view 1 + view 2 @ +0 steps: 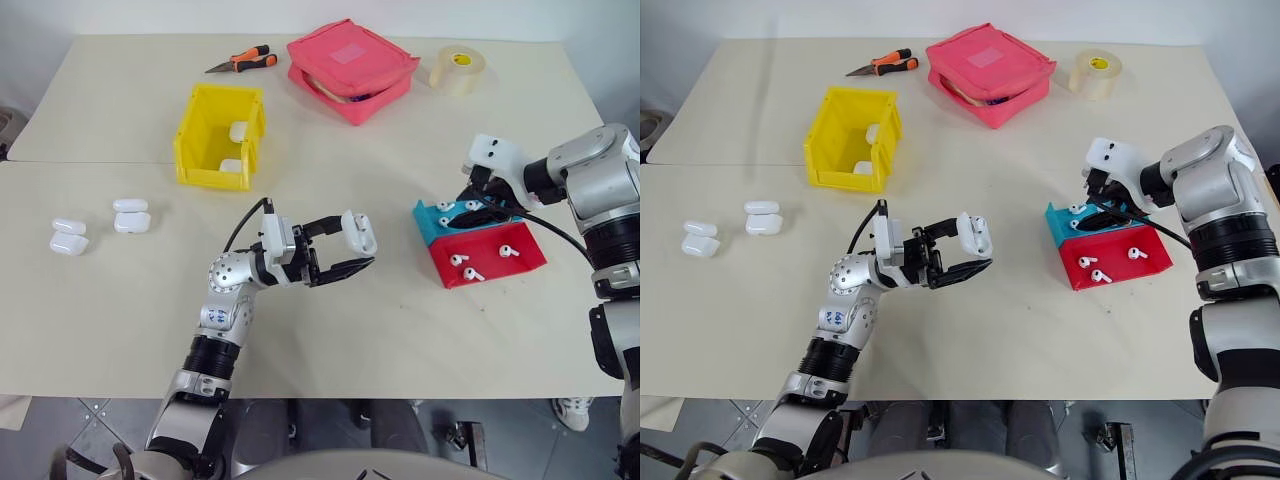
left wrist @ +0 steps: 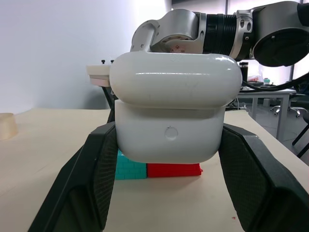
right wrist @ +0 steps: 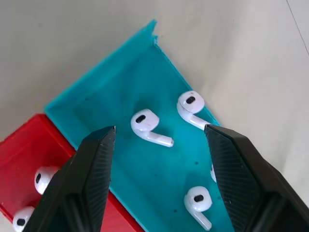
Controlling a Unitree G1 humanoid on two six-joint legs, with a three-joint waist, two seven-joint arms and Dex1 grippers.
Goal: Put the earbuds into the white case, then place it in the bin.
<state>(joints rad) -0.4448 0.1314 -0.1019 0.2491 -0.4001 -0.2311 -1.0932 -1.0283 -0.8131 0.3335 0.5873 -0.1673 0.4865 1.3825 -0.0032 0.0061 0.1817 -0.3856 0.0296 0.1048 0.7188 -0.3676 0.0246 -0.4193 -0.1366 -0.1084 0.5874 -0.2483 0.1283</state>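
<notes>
The white case has to be filled, so the robot's right gripper should next pick up the earbud in the teal tray by its rounded head (image 3: pixel 145 121).
My left gripper (image 1: pixel 355 243) is shut on the white case (image 1: pixel 360 230), held above the table's middle with its lid swung up. In the left wrist view the case (image 2: pixel 171 121) sits between both black fingers (image 2: pixel 91 174). My right gripper (image 1: pixel 478 205) hangs open over the teal half of a teal and red tray (image 1: pixel 430 232). The right wrist view shows the open gripper (image 3: pixel 160 129) above four earbuds (image 3: pixel 147 126) on the teal floor, with nothing gripped. More earbuds (image 1: pixel 458 260) lie in the red half. The yellow bin (image 1: pixel 210 180) stands at the back left with two white cases (image 1: pixel 238 131) inside.
Two spare white cases (image 1: pixel 131 215) lie at the table's left. At the back are a pink-red pouch (image 1: pixel 350 68), a tape roll (image 1: pixel 458 70) and orange-handled pliers (image 1: pixel 245 62). A seam between two tabletops runs past the bin's front.
</notes>
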